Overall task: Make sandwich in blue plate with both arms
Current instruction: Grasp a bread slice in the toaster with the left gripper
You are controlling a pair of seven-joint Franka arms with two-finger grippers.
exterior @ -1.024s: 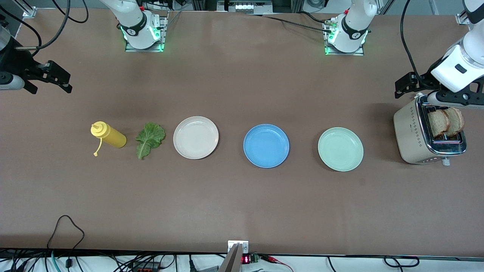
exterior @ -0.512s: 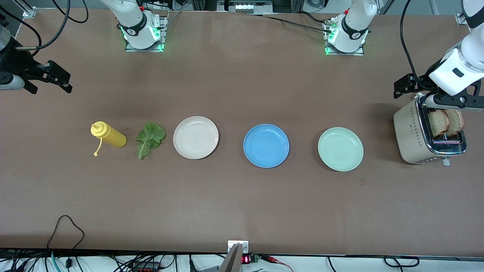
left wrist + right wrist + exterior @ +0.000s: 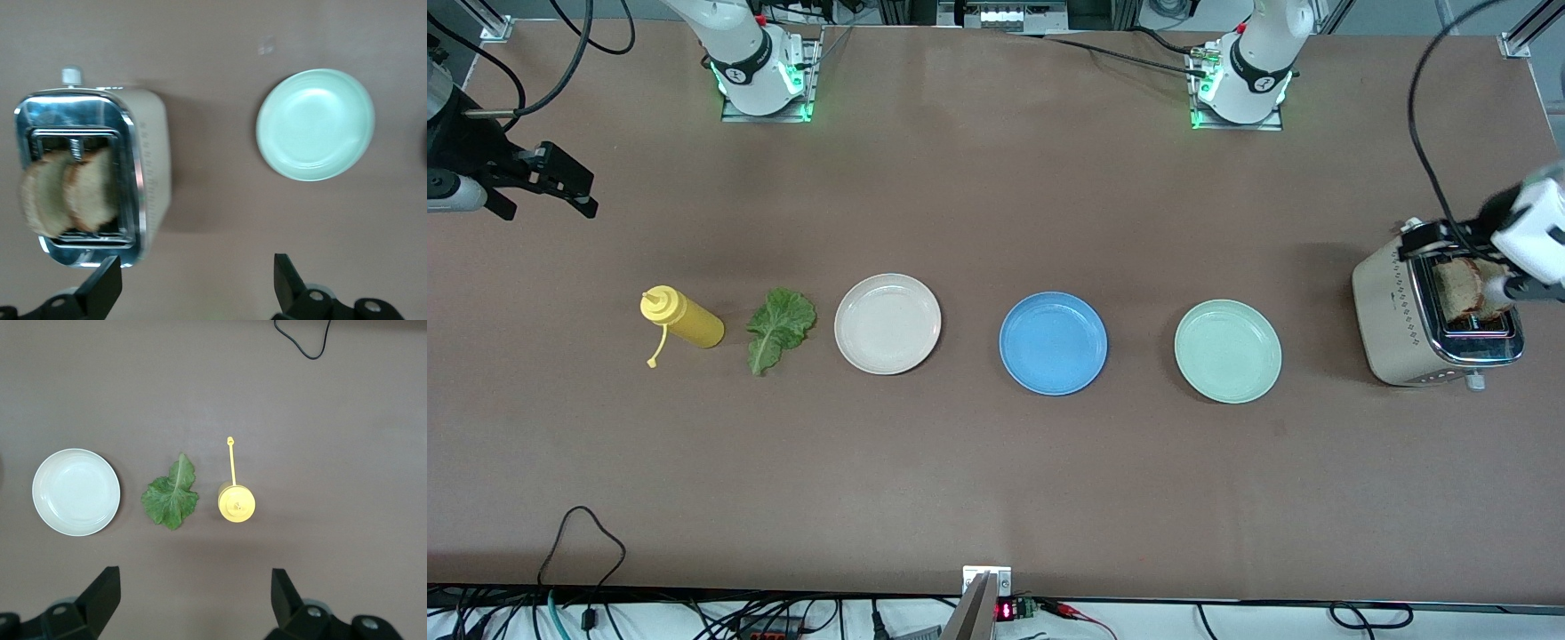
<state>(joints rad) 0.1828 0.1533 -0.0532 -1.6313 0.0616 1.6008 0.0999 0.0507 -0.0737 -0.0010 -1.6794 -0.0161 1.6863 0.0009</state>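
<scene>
Next, my left gripper picks up a bread slice by its exposed top edge (image 3: 1455, 279) to start the sandwich on the blue plate (image 3: 1053, 343).
The blue plate (image 3: 1053, 343) lies empty at the table's middle. Two toasted bread slices (image 3: 1463, 292) (image 3: 67, 193) stand upright in the toaster (image 3: 1396, 311) (image 3: 153, 167) at the left arm's end. A green lettuce leaf (image 3: 780, 327) (image 3: 171, 499) lies flat toward the right arm's end. My left gripper (image 3: 1458, 256) (image 3: 195, 280) hangs open and empty over the toaster's edge that is farther from the front camera. My right gripper (image 3: 590, 197) (image 3: 193, 597) waits open and empty above the table near the right arm's end. No sandwich is assembled.
A cream-white plate (image 3: 887, 324) (image 3: 76, 492) lies between the lettuce and the blue plate. A mint-green plate (image 3: 1227, 351) (image 3: 315, 124) lies between the blue plate and the toaster. A yellow squeeze bottle (image 3: 680, 324) (image 3: 236, 503) stands beside the lettuce.
My left arm has swung toward the table's end and come down closer over the toaster. The right arm has not moved, and both grippers have stayed open.
</scene>
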